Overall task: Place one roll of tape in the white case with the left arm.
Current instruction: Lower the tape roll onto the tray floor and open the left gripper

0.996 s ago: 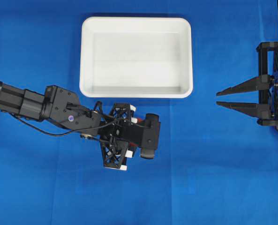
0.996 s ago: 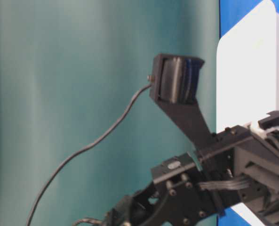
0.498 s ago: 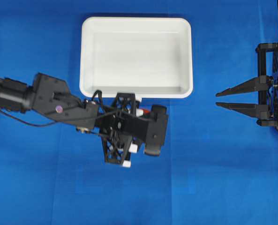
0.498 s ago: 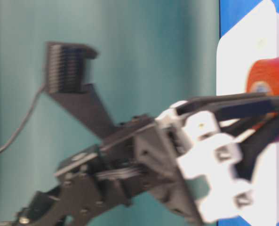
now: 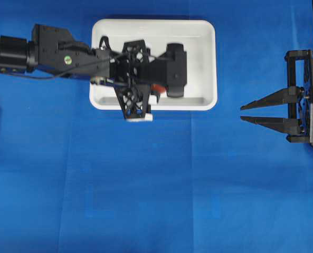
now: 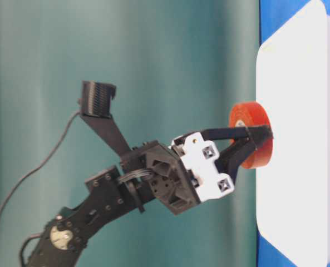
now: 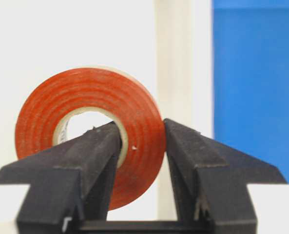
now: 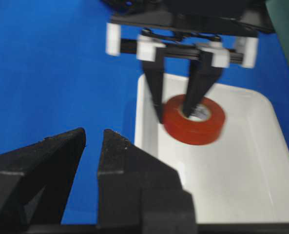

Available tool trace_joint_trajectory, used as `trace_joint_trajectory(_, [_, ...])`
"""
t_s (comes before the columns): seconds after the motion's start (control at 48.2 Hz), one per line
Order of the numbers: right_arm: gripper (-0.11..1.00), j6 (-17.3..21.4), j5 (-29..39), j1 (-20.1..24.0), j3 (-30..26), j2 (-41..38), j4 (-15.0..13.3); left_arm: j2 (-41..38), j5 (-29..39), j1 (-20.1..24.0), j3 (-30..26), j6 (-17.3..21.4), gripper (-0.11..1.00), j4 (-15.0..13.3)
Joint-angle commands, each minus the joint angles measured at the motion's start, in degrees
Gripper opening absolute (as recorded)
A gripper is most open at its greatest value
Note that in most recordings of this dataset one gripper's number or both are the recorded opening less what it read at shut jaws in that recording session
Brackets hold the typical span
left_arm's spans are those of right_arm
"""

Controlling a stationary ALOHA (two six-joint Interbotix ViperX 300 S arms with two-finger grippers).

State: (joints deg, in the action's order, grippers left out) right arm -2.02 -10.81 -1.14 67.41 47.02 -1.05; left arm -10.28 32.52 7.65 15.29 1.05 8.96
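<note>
The tape hangs above the bottom of the case in the left wrist view, so it is too early to release. My left gripper lowers it farther in next.
The orange-red roll of tape (image 7: 42, 117) is clamped by my left gripper (image 7: 142, 141), one finger through the pale core and the other outside the ring. The gripper (image 5: 156, 90) hangs over the near part of the white case (image 5: 206, 58), with only a red sliver of the tape (image 5: 157, 88) showing under it. In the table-level view the tape (image 6: 252, 114) is held well above the case floor (image 6: 298, 83). The right wrist view shows the tape (image 8: 195, 127) inside the case's (image 8: 241, 185) rim. My right gripper (image 5: 243, 114) is open and empty at the far right.
Blue cloth (image 5: 156, 184) covers the table all around the case. The left arm's body (image 5: 50, 52) reaches in from the left across the case's left rim. The right gripper (image 8: 93, 134) points toward the case over bare blue cloth.
My left gripper has carried the tape from the blue cloth in front of the case up and over its near rim to above the case floor. The right gripper has barely moved.
</note>
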Motion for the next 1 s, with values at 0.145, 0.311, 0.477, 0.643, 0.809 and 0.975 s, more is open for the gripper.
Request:
trace_joint_trajectory(0.145, [-0.11, 0.18, -0.18, -0.09, -0.62, -0.26, 0.09, -1.76, -5.45, 4.83, 2.11, 0.18, 0.25, 0.0])
trace_joint_trajectory(0.311, [-0.11, 0.18, -0.18, -0.09, -0.62, -0.26, 0.09, -4.31, -9.05, 5.62, 3.87, 0.53, 0.25, 0.0])
trace_joint_trajectory(0.477, [-0.11, 0.18, -0.18, -0.09, -0.53, -0.26, 0.09, -5.8, -10.63, 5.71, 4.04, 0.53, 0.25, 0.0])
trace_joint_trajectory(0.643, [-0.11, 0.09, -0.18, -0.09, -0.62, -0.26, 0.09, -5.71, -10.72, 6.06, 3.96, 0.44, 0.26, -0.09])
trace_joint_trajectory(0.809, [-0.11, 0.18, -0.18, -0.09, -0.62, -0.26, 0.09, -5.1, -10.72, 6.15, 4.13, 0.18, 0.47, -0.09])
trace_joint_trajectory(0.975, [-0.11, 0.26, -0.26, -0.09, -0.62, -0.26, 0.09, -1.14, -10.37, 5.98, 5.1, -0.09, 0.78, -0.35])
